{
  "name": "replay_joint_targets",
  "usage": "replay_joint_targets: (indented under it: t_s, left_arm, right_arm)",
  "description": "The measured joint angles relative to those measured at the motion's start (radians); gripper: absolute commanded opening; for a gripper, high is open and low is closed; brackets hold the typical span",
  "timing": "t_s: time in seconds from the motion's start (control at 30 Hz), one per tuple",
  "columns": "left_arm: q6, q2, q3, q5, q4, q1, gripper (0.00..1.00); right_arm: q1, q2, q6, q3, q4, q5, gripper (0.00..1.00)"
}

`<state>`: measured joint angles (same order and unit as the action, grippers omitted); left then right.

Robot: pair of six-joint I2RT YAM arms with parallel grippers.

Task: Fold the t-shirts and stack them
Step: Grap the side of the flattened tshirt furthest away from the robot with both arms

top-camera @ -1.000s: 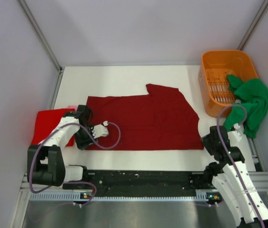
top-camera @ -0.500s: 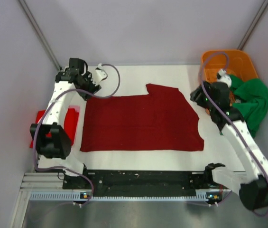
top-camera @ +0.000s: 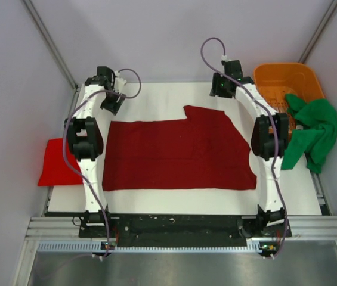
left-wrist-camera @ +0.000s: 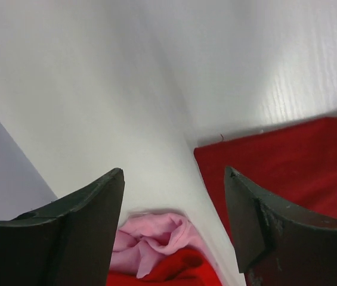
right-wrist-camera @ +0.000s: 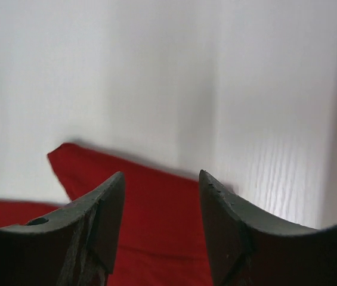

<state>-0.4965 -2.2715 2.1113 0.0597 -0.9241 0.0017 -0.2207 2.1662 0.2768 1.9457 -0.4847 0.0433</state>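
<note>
My right gripper grabs the maroon t-shirt's far edge near its corner next, to fold that side over the rest.
A dark maroon t-shirt (top-camera: pixel 177 155) lies spread flat in the middle of the white table. My left gripper (top-camera: pixel 110 105) is open and empty above the table just beyond the shirt's far left corner, which shows in the left wrist view (left-wrist-camera: pixel 287 167) just ahead of the gap between the open fingertips (left-wrist-camera: pixel 174 173). My right gripper (top-camera: pixel 219 91) is open and empty over the shirt's far right edge; the right wrist view shows maroon cloth (right-wrist-camera: pixel 156 238) under the gripper (right-wrist-camera: pixel 161 174). A brighter red t-shirt (top-camera: pixel 58 162) lies at the table's left edge. A green t-shirt (top-camera: pixel 314 131) hangs over the basket's rim.
An orange slotted basket (top-camera: pixel 275 74) stands at the far right corner. A crumpled pink cloth (left-wrist-camera: pixel 150 238) lies by red cloth below the left jaws. White walls close in the far and side edges. Both arms reach along the table's sides.
Both arms have swung from the shirt's near corners to its far edge, the left to the far left corner, the right to the far right. The maroon shirt has stayed flat.
</note>
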Motion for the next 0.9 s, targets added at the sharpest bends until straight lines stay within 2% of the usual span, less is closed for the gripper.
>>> replay_joint_targets:
  t_s: [0.1, 0.17, 0.33, 0.47, 0.53, 0.6, 0.67, 0.7, 0.9]
  left_arm:
    - [0.043, -0.048, 0.031, 0.0, 0.0, 0.021, 0.72]
    - [0.06, -0.076, 0.037, -0.003, 0.001, 0.031, 0.71]
    - [0.077, -0.152, 0.053, -0.039, -0.005, 0.042, 0.63]
    - [0.071, -0.159, 0.065, -0.097, -0.015, 0.044, 0.61]
    - [0.061, -0.159, 0.057, -0.127, -0.028, 0.043, 0.55]
    - [0.053, -0.159, 0.052, -0.143, -0.033, 0.042, 0.4]
    - [0.047, -0.159, 0.051, -0.158, -0.042, 0.043, 0.0]
    - [0.042, -0.159, 0.05, -0.165, -0.049, 0.043, 0.0]
    - [0.037, -0.145, 0.028, -0.185, -0.064, 0.044, 0.0]
  right_arm:
    - [0.0, 0.204, -0.018, 0.224, -0.098, 0.0, 0.55]
    - [0.0, 0.283, -0.028, 0.294, -0.147, 0.0, 0.56]
    - [0.001, 0.338, -0.05, 0.307, -0.231, 0.024, 0.56]
    - [0.001, 0.338, -0.051, 0.306, -0.246, 0.072, 0.48]
    - [0.001, 0.338, -0.05, 0.305, -0.249, 0.09, 0.39]
    - [0.001, 0.338, -0.051, 0.299, -0.25, 0.11, 0.22]
    - [0.001, 0.338, -0.051, 0.292, -0.25, 0.132, 0.05]
    - [0.001, 0.338, -0.048, 0.286, -0.252, 0.143, 0.01]
    - [0.001, 0.3, -0.046, 0.221, -0.261, 0.204, 0.0]
